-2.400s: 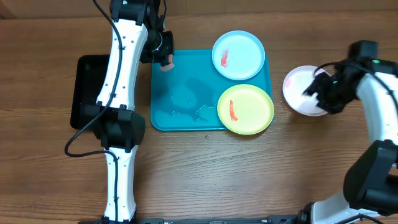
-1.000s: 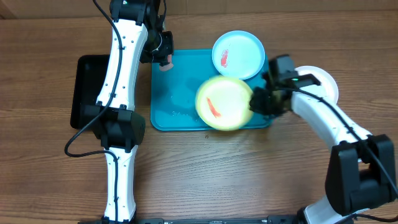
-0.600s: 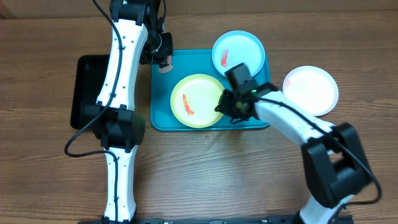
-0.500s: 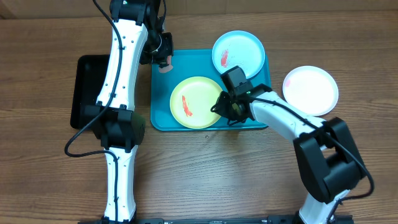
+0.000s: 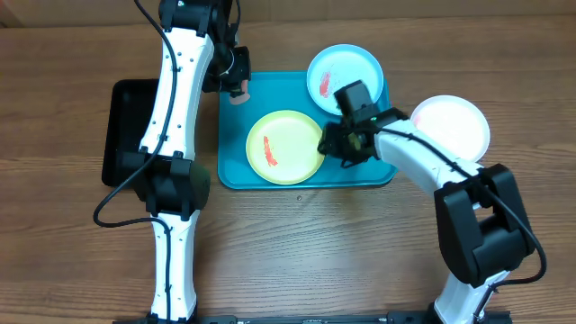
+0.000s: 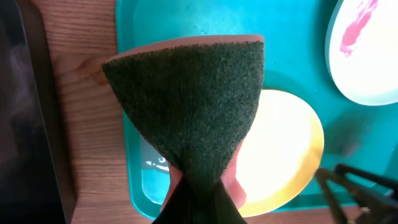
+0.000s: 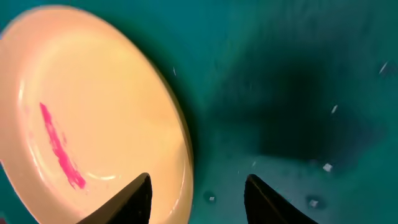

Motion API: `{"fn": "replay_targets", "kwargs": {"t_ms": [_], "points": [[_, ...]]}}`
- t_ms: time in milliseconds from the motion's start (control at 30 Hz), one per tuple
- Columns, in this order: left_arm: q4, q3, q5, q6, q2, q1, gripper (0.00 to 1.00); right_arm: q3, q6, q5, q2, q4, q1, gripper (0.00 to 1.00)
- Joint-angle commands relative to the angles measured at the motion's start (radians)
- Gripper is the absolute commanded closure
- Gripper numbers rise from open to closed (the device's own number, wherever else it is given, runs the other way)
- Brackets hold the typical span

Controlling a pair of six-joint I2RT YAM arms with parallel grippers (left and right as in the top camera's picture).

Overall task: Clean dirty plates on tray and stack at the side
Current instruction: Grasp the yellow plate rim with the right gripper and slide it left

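My right gripper's fingers stop short of the plate's yellow-green rim, so closing now would miss. It should move about 3 cm down and about 2 cm outward first, then close on the plate's rim.
The yellow-green-rimmed plate (image 5: 284,147) lies in the middle of the turquoise tray (image 5: 279,94) with a red smear on it. The light-blue-rimmed plate (image 5: 345,72), also smeared red, sits at the tray's far right corner. The white plate (image 5: 450,130) lies on the table right of the tray. My left gripper (image 5: 238,90) is shut on a dark green sponge (image 6: 186,106) above the tray's far left corner. My right gripper (image 7: 199,199) is open, its fingers a little above the yellow-green plate's (image 7: 81,118) right rim without clamping it.
A black tray (image 5: 121,117) lies left of the turquoise tray. My right arm (image 5: 414,157) reaches over the tray's right edge, between the white plate and the light-blue-rimmed plate. Small water drops and crumbs dot the tray floor (image 7: 292,93).
My right gripper left the white plate on the table, dragged the yellow-green plate from the tray's near right corner to its middle, then let go and backed slightly right. The left arm has not moved.
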Motion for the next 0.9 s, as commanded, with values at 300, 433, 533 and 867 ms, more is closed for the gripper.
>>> {"fn": "replay_targets", "kwargs": {"t_ms": [300,433,533,867], "points": [[0.000,0.028,-0.013,0.004,-0.010,-0.008,0.96,0.037,-0.077,-0.073,0.095,0.042,-0.012,0.66],[-0.002,0.028,-0.013,0.004,-0.010,-0.008,0.96,0.037,-0.041,-0.080,0.100,0.061,-0.011,0.76],[-0.002,0.028,-0.016,0.005,-0.008,-0.009,0.96,0.037,0.005,-0.076,0.112,0.076,-0.005,0.84],[-0.001,-0.030,-0.029,0.004,-0.002,-0.021,0.96,0.037,0.161,-0.067,0.149,0.111,0.018,0.96]]}}
